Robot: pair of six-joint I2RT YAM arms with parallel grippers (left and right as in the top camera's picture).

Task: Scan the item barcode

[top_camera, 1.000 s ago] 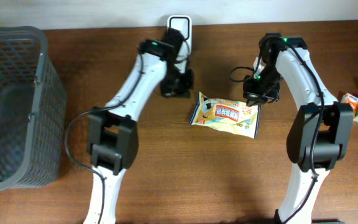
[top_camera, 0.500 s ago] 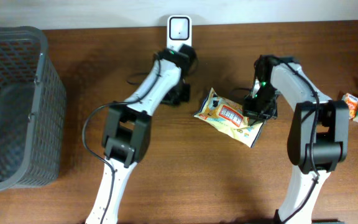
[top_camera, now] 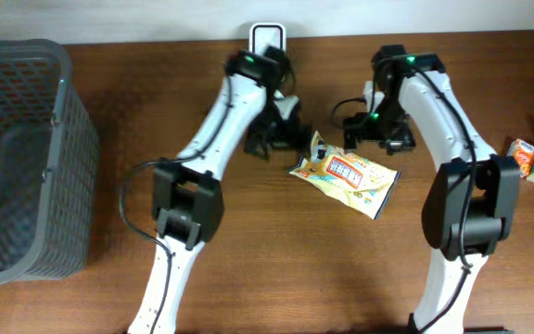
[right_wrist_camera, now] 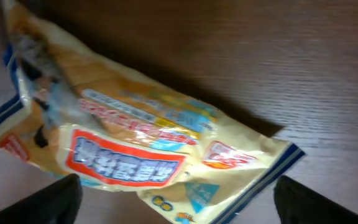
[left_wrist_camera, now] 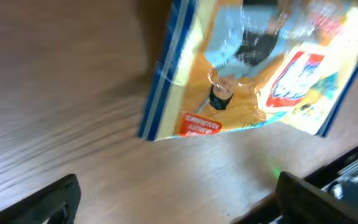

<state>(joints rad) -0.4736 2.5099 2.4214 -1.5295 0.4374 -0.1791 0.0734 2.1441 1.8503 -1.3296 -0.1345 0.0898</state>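
My left gripper is going to grip the snack packet next by its blue-striped end edge point(top_camera: 302, 161) point(left_wrist_camera: 165, 76), so the packet's body stays free to flip for barcode scanning.
The item, a yellow snack packet point(top_camera: 346, 176) with a red and blue label, lies flat and slanted on the wooden table between the two arms. My left gripper point(top_camera: 286, 139) is at the packet's left end. In the left wrist view its fingers point(left_wrist_camera: 55, 199) stand wide apart over bare wood, open, with the packet point(left_wrist_camera: 247, 68) ahead of them. My right gripper point(top_camera: 376, 139) hovers at the packet's upper right edge, also open. In the right wrist view the packet point(right_wrist_camera: 142, 143) fills the middle and its lower edge lies between the spread fingertips point(right_wrist_camera: 316, 202), ungripped. No barcode shows.
A white scanner point(top_camera: 267, 39) stands at the table's back edge behind the left arm. A grey mesh basket point(top_camera: 17, 158) takes up the far left. Small cartons point(top_camera: 527, 158) sit at the right edge.
The packet turned clockwise during the last second and has lain still since. My left gripper has swung right to its left end. My right gripper has pulled back off the packet.
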